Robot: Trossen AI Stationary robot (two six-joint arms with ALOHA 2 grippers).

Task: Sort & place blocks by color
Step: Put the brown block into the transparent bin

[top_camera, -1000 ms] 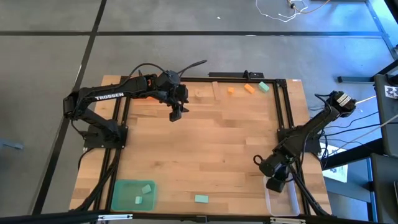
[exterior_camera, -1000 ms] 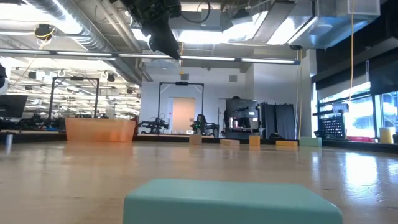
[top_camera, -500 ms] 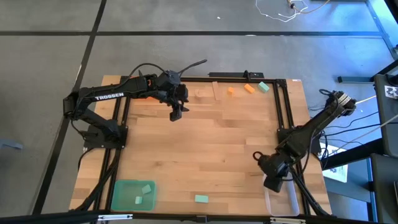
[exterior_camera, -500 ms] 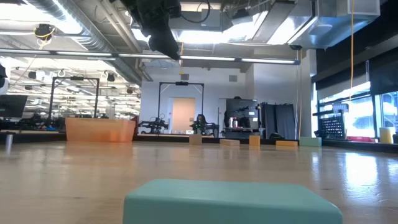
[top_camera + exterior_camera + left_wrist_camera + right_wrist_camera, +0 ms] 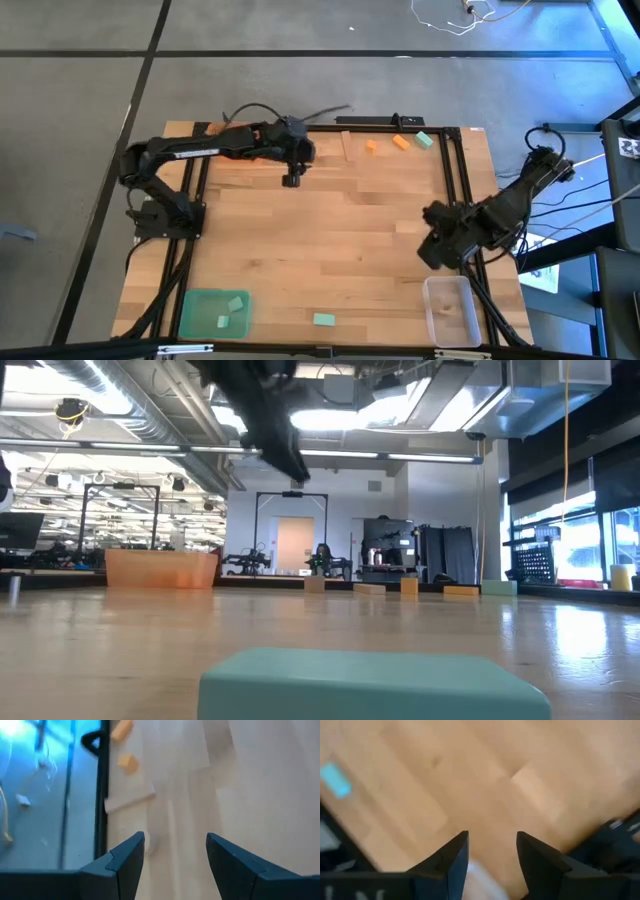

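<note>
The pale wood block has to be sorted into the clear tray [image 5: 450, 310], so I will next grab the block by its long sides with my left gripper.
Near the far edge lie two orange blocks [image 5: 371, 146] [image 5: 401, 141], a teal block [image 5: 424, 139] and pale wood blocks [image 5: 347, 147]. My left gripper [image 5: 291, 180] [image 5: 175, 847] hovers open just short of them; its wrist view shows a pale wood block [image 5: 130, 800] and orange blocks [image 5: 127, 763] ahead. Another teal block [image 5: 323, 320] [image 5: 370, 685] lies flat at the near edge. Two more teal blocks [image 5: 236, 302] lie in the green tray [image 5: 190, 325]. My right gripper [image 5: 436, 252] [image 5: 492, 850] is open above the table, beyond the clear tray [image 5: 450, 310].
An orange tray [image 5: 160, 568] stands at the far left, mostly under the left arm in the high view. Black frame rails [image 5: 455, 180] run along the table's sides. The wide middle of the table [image 5: 330, 240] is bare wood.
My right gripper has risen from over the clear tray and swung toward the far edge, now standing over bare wood. My left gripper has moved a little toward the table's right and far edge, nearer the pale wood blocks. No block has moved.
</note>
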